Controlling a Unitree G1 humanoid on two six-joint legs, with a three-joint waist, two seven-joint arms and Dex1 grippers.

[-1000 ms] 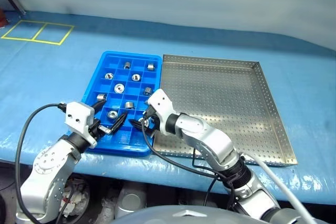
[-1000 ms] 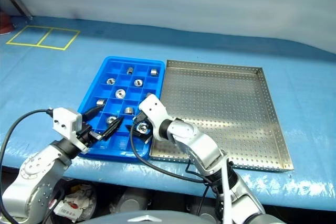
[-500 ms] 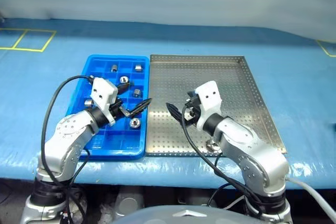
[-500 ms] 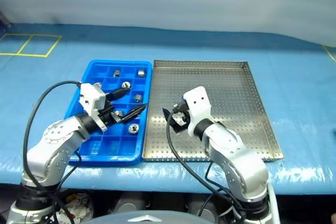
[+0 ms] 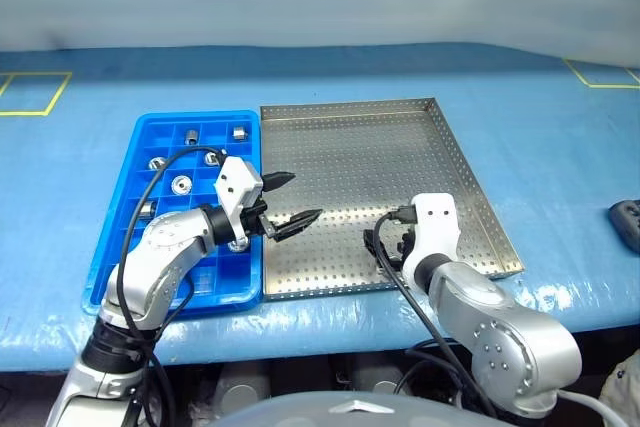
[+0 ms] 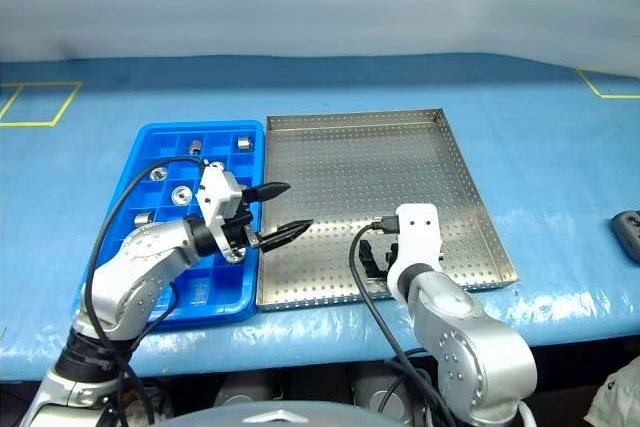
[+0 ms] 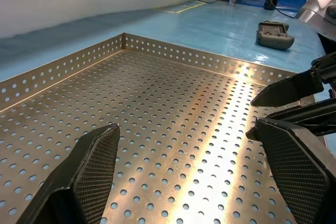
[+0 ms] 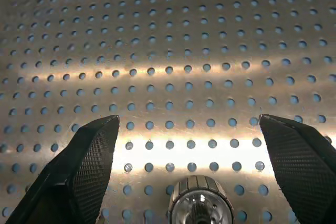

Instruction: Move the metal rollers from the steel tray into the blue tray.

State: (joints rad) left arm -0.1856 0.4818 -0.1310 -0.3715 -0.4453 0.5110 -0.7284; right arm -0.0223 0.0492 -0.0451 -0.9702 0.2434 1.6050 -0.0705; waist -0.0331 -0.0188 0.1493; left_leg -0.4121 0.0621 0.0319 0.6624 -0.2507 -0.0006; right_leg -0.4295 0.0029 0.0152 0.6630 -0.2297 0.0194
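I should lower my right gripper before closing it. The roller lies low and the bare bottom of the steel tray, with its holes, is between my right gripper's fingers, so they would miss the roller if I closed now.
One metal roller [image 8: 201,203] stands on the steel tray's [image 5: 350,152] perforated floor, low between the fingers of my right gripper [image 8: 188,120]. That gripper is open, tilted down over the tray's near right part, and not touching the roller. Several more rollers [image 5: 181,184] lie in compartments of the blue tray [image 5: 200,292], left of the steel tray. My left gripper [image 5: 303,196] is open and empty. It points right, roughly level, over the steel tray's left edge. The left wrist view also shows the right gripper [image 7: 294,87].
A dark handheld device [image 5: 625,222] lies on the blue tabletop at the far right. Yellow tape squares [image 5: 30,92] mark the table's far corners. The table's front edge runs just below both trays.
The camera swung right. My left gripper moved from over the blue tray to the steel tray's left edge. My right gripper crossed from the blue tray's edge to the steel tray's near right and tipped downward.
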